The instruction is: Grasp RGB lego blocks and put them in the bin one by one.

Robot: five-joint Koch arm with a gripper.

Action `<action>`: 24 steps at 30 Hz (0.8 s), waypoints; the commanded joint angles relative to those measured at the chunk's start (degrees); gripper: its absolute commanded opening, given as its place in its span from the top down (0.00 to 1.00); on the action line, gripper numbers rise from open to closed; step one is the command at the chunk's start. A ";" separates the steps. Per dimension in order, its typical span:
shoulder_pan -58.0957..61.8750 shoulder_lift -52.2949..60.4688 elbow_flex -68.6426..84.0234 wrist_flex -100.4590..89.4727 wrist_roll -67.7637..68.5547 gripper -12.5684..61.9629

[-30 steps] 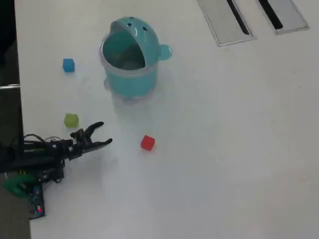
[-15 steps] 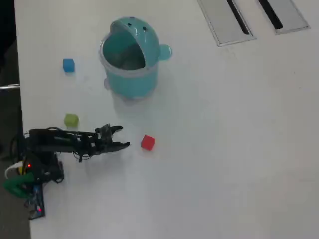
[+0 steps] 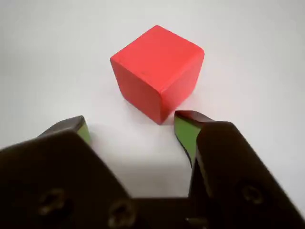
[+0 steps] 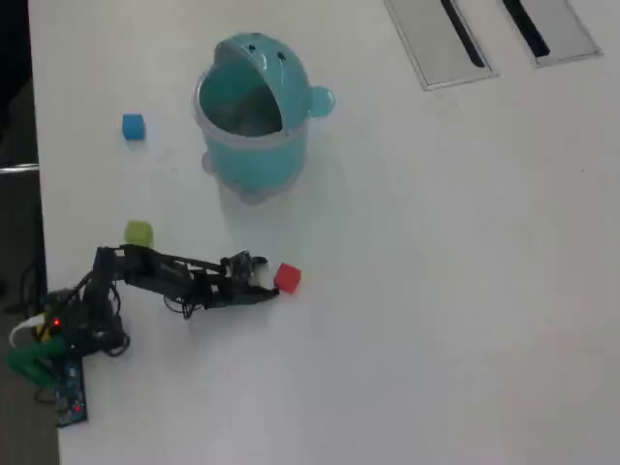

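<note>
My gripper should next grab the red block (image 3: 157, 71) by two opposite sides, to drop it in the bin.
A red block (image 3: 157, 71) lies on the white table just ahead of my gripper (image 3: 131, 126), which is open with bare table between its green-padded fingertips (image 3: 185, 130). From overhead, the red block (image 4: 287, 277) sits right at the tips of the gripper (image 4: 263, 279), and the arm stretches in from the left. The yellow-green block (image 4: 139, 232) rests behind the arm, to the left. Farther up on the left lies the blue block (image 4: 133, 126). The teal bin (image 4: 254, 114) stands with its lid tipped back, its mouth open.
Two grey slotted panels (image 4: 489, 34) are set into the table at the top right. The arm's base and wiring (image 4: 58, 339) sit at the table's left edge. White tabletop (image 4: 436, 291) spreads to the right of the red block.
The arm has stretched rightward across the table, bringing the open gripper from near the yellow-green block up to the red block. No block has moved.
</note>
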 commanded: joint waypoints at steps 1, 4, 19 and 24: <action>-0.18 -0.18 -4.57 -5.01 0.09 0.40; -0.09 -0.79 -5.98 -5.27 0.09 0.40; 2.55 -14.50 -17.49 -11.60 -1.32 0.40; 3.69 -15.47 -18.46 -12.48 -1.32 0.50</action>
